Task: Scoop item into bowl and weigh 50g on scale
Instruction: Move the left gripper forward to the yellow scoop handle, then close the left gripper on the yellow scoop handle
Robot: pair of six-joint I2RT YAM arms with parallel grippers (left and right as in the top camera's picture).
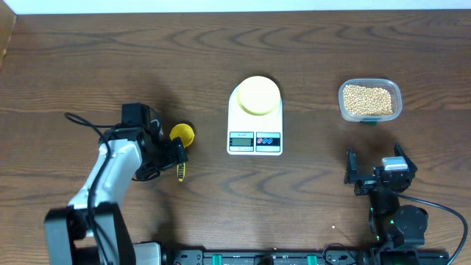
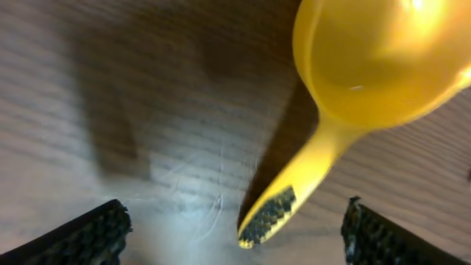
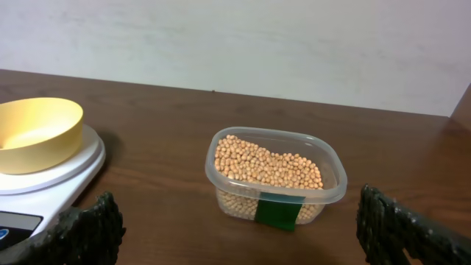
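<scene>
My left gripper grips the measuring spoon's handle (image 1: 181,171) close to its cup (image 1: 183,133) next, since this leaves the dark-marked end free to hand over to my right gripper.
A pale yellow bowl (image 1: 259,95) stands empty on the white scale (image 1: 254,136) at mid-table; both also show at the left of the right wrist view, bowl (image 3: 37,132) on scale (image 3: 55,175). The item, tan beans (image 1: 368,99) (image 3: 268,162), fills a clear tub (image 3: 276,188) at the right. A bright yellow measuring spoon (image 1: 182,135) lies left of the scale. My left gripper (image 1: 179,157) (image 2: 235,237) is open, its fingers (image 2: 88,235) standing wide either side of the spoon's handle (image 2: 294,191) without touching it. Near the front right, my right gripper (image 1: 376,158) (image 3: 239,232) is open and faces the tub.
The tub (image 1: 370,100) has a green label on its near side. A black cable (image 1: 81,121) trails left of the left arm. The wooden table's far edge meets a pale wall behind the tub in the right wrist view.
</scene>
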